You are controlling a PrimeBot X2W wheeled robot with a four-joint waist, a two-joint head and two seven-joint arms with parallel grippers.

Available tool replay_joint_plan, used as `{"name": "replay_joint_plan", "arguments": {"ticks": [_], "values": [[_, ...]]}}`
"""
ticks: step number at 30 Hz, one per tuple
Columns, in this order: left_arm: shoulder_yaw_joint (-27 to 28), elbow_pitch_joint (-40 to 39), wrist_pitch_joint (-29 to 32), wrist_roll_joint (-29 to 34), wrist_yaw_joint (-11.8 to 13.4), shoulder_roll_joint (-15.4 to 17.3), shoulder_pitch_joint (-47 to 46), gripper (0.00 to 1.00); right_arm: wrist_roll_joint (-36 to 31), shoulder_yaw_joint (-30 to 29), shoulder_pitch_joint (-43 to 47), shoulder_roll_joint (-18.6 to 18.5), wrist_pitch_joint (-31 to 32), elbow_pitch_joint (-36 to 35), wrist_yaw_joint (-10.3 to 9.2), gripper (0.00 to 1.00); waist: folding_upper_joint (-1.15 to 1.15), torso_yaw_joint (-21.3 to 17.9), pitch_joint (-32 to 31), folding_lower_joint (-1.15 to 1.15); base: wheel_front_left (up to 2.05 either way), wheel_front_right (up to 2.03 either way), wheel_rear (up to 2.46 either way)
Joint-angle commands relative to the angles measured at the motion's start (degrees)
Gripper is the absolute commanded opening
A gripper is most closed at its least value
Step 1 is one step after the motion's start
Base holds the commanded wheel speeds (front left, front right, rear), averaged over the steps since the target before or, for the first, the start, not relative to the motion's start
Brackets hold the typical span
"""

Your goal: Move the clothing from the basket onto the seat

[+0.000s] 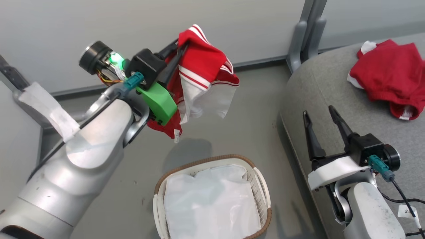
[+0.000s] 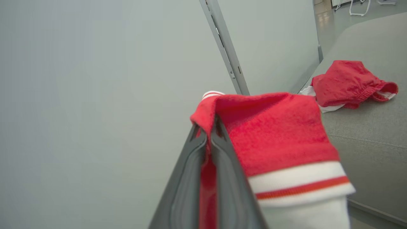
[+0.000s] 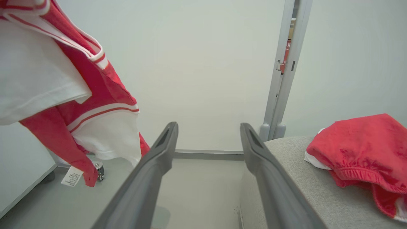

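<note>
My right gripper grabs the red garment by its striped upper edge [image 1: 195, 34] next, to carry it onto the seat [image 1: 318, 89].
My left gripper [image 1: 181, 43] is shut on a red garment with white panels and stripes [image 1: 202, 76], holding it in the air above the floor, up and to the left of the basket. In the left wrist view the cloth [image 2: 270, 140] drapes over the closed fingers [image 2: 222, 165]. The white basket [image 1: 259, 186] with a brown rim holds only its white liner [image 1: 212, 202]. A second red garment [image 1: 391, 76] lies crumpled on the grey seat [image 1: 318, 89]. My right gripper [image 1: 320, 111] hangs open over the seat's left edge, nothing between its fingers.
A grey wall and a metal post [image 1: 305, 30] stand behind the seat. Grey floor [image 1: 252, 129] lies between basket and seat. A pale panel [image 1: 16, 132] is at the far left.
</note>
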Motion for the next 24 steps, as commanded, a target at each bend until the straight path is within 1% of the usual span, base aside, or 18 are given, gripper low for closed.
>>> {"name": "replay_joint_plan", "arguments": {"ticks": [1,6,11,17,20,24], "values": [[0.29,-0.82,0.37,-0.21,0.03,0.72,-1.1,0.0,0.42,0.68,0.18,-0.21,-0.11,0.32,-0.08,1.0,0.0,-0.45,-3.16,0.01,0.0,0.0,0.0],[0.43,-3.15,1.47,-0.46,0.2,1.89,-2.12,0.0,0.52,4.26,-1.5,-0.21,-0.11,1.53,-0.08,1.0,0.0,-0.72,-4.23,0.01,0.0,0.0,0.0],[0.04,-5.64,1.78,-0.37,0.4,1.84,-2.4,0.0,-0.12,7.58,-3.38,-0.21,-0.11,4.02,-0.08,1.0,0.0,-0.16,-5.22,0.01,0.0,0.0,0.0],[-1.45,-9.9,2.32,-0.04,0.36,1.09,-2.72,0.0,-0.58,10.73,-6.32,-0.23,-0.11,10.48,-0.08,1.0,0.0,1.42,-6.46,0.01,0.0,0.0,0.0],[-2.21,-12.13,2.83,-0.05,0.33,0.8,-2.39,0.0,0.33,12.68,-8.32,-0.21,-0.11,13.75,-0.08,1.0,0.0,2.12,-6.98,0.01,0.0,0.0,0.0],[-3.02,-14.87,3.37,-0.43,0.49,0.61,-1.35,0.0,1.25,15.2,-11.03,-0.3,-0.11,16.22,-0.08,1.0,0.0,2.88,-7.45,0.01,0.0,0.0,0.0]]}}
